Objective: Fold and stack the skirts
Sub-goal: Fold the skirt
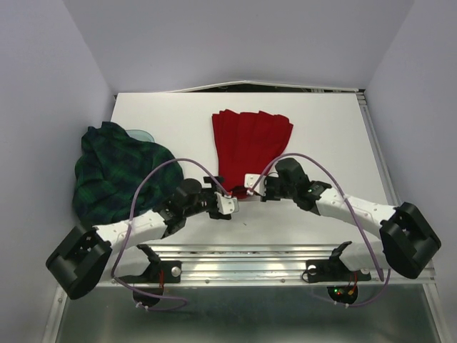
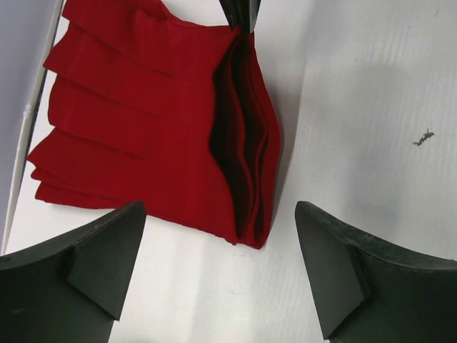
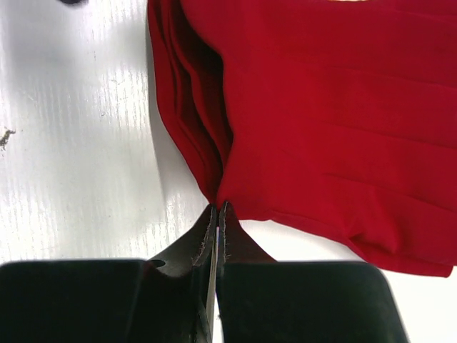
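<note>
The robot should next pinch the middle of the red skirt's waist with its left gripper, a little way along from the waist corner in its right gripper, to guide the skirt's waist while folding.
The red pleated skirt [image 1: 250, 143] lies flat at the table's middle, its fan end toward the back. Its narrow waist end [image 2: 243, 164] points at the arms and gapes open. My right gripper [image 1: 250, 181] is shut, its tips [image 3: 219, 207] pinching the right corner of that waist. Its fingertips also show in the left wrist view [image 2: 239, 14]. My left gripper [image 1: 229, 205] is open and empty, its fingers [image 2: 107, 250] just short of the waist's left corner [image 2: 250, 239]. The green and navy plaid skirt [image 1: 118, 171] lies bunched at the left.
A pale teal object [image 1: 141, 133] peeks out behind the plaid skirt. A small dark speck [image 2: 423, 137] lies on the white table [image 1: 328, 136]. A metal rail [image 1: 250, 259] runs along the near edge. Grey walls close in the left, right and back.
</note>
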Controlling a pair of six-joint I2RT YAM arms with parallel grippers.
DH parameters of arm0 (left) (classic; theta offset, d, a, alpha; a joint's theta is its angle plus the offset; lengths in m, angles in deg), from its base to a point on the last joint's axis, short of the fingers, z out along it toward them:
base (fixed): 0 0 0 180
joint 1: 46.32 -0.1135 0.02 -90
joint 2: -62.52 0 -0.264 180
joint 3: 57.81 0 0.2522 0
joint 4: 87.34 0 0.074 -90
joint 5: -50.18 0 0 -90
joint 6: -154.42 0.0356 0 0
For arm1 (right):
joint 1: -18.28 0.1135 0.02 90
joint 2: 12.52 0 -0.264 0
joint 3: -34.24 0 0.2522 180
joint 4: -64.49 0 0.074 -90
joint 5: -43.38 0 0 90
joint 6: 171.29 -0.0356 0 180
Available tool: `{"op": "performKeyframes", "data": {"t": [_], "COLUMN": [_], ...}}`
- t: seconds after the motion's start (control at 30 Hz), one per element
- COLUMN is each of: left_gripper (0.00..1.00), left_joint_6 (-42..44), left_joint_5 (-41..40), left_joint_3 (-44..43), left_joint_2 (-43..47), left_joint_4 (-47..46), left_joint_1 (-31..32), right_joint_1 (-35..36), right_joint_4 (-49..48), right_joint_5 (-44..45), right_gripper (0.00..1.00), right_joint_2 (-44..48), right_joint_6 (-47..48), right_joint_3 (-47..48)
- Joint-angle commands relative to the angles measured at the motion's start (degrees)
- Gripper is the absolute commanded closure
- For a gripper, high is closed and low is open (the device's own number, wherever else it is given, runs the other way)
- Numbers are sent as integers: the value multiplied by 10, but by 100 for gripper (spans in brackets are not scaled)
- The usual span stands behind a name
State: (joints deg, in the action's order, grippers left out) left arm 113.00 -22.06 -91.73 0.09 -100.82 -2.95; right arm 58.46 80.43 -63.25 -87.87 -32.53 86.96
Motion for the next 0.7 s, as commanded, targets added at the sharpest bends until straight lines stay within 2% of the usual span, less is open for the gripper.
{"op": "performKeyframes", "data": {"t": [0.0,0.23,0.37,0.67], "left_gripper": [2,2,2,6], "left_joint_6": [-16,31,28,32], "left_joint_5": [-20,-40,-29,-121], "left_joint_3": [-33,-40,-56,-108], "left_joint_2": [-38,-113,-130,-221], "left_joint_4": [-99,-144,-145,-163], "left_joint_1": [16,58,70,90], "right_joint_1": [-1,-17,-22,-40], "right_joint_4": [-2,-4,-4,-5], "right_joint_5": [-17,-24,-25,-36], "right_gripper": [99,99,99,99], "right_joint_2": [27,35,36,50], "right_joint_6": [-22,-32,-36,-52], "right_joint_3": [20,21,20,25]}}
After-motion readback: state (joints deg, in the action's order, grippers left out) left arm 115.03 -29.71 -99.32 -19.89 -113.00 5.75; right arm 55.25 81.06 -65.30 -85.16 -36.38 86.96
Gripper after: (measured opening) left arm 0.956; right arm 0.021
